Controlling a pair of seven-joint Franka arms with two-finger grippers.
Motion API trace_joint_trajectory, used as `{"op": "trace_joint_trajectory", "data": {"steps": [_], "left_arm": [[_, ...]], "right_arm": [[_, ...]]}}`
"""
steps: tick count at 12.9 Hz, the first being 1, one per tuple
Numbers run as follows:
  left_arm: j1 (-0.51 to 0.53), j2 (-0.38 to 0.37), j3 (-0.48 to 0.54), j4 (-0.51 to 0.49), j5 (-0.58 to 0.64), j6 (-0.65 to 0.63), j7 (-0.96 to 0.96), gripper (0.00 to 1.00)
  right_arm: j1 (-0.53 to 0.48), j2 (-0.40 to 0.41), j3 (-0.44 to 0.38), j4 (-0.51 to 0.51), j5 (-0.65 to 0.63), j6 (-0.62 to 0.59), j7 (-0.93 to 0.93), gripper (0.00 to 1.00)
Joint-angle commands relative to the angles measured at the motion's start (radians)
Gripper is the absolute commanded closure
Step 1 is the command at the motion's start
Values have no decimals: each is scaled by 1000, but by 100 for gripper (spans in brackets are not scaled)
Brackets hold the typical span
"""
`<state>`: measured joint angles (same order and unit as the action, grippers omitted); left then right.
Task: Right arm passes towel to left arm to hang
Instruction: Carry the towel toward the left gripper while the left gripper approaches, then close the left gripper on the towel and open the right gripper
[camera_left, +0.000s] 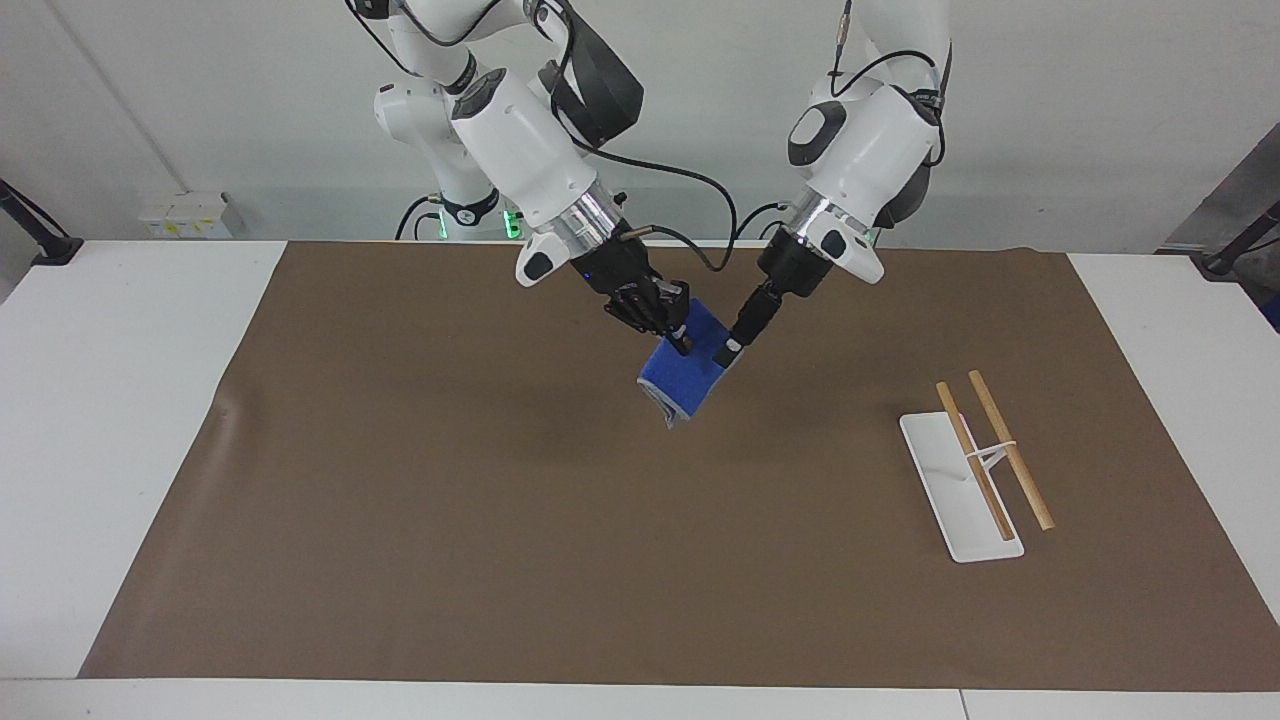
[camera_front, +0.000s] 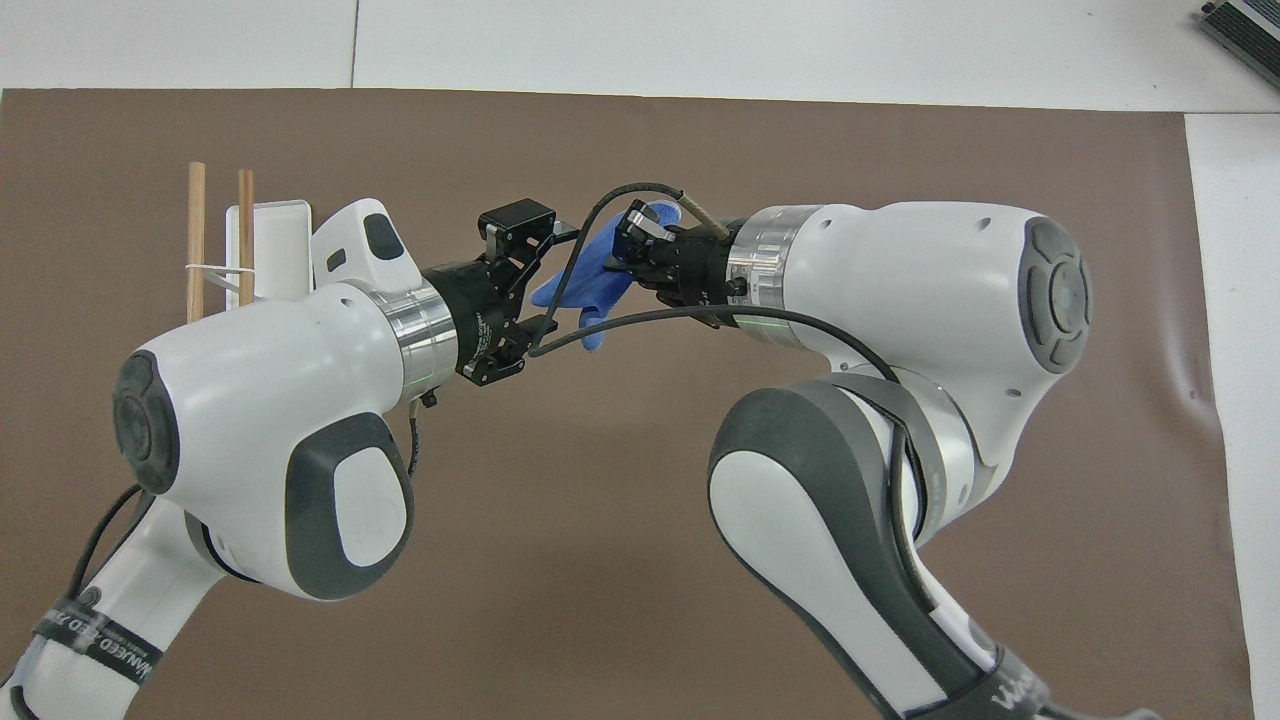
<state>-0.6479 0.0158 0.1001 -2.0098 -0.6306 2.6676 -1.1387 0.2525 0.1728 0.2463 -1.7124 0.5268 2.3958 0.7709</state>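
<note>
My left gripper grabs the towel by its free edge (camera_front: 546, 294) that sticks out next, since the towel's folds droop slack from my right gripper.
The blue towel (camera_left: 685, 385) hangs folded in the air over the middle of the brown mat, with my right gripper (camera_left: 680, 340) shut on its upper part. The overhead view shows the towel (camera_front: 590, 275) drooping from the right gripper (camera_front: 630, 245). My left gripper (camera_left: 730, 352) has come up to the towel's edge on the side of the left arm's end. Seen from overhead, the left gripper (camera_front: 552, 280) is open, one finger on each side of the towel's edge, and has not closed on it.
A white rack base (camera_left: 960, 490) carrying two wooden rods (camera_left: 1010, 450) stands on the brown mat (camera_left: 450, 500) toward the left arm's end of the table, also seen overhead as rack base (camera_front: 275, 240) and rods (camera_front: 196, 240). A black cable (camera_front: 560, 290) loops beside the towel.
</note>
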Motion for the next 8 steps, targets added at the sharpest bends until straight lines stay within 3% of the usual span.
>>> {"op": "trace_joint_trajectory", "data": {"steps": [1, 8], "left_arm": [[-18, -1, 15, -9, -21, 24, -4, 21], [-16, -2, 15, -12, -18, 18, 26, 91]], "right_arm": [[-7, 1, 5, 5, 18, -14, 8, 100], [-9, -1, 5, 5, 18, -14, 8, 100]]}}
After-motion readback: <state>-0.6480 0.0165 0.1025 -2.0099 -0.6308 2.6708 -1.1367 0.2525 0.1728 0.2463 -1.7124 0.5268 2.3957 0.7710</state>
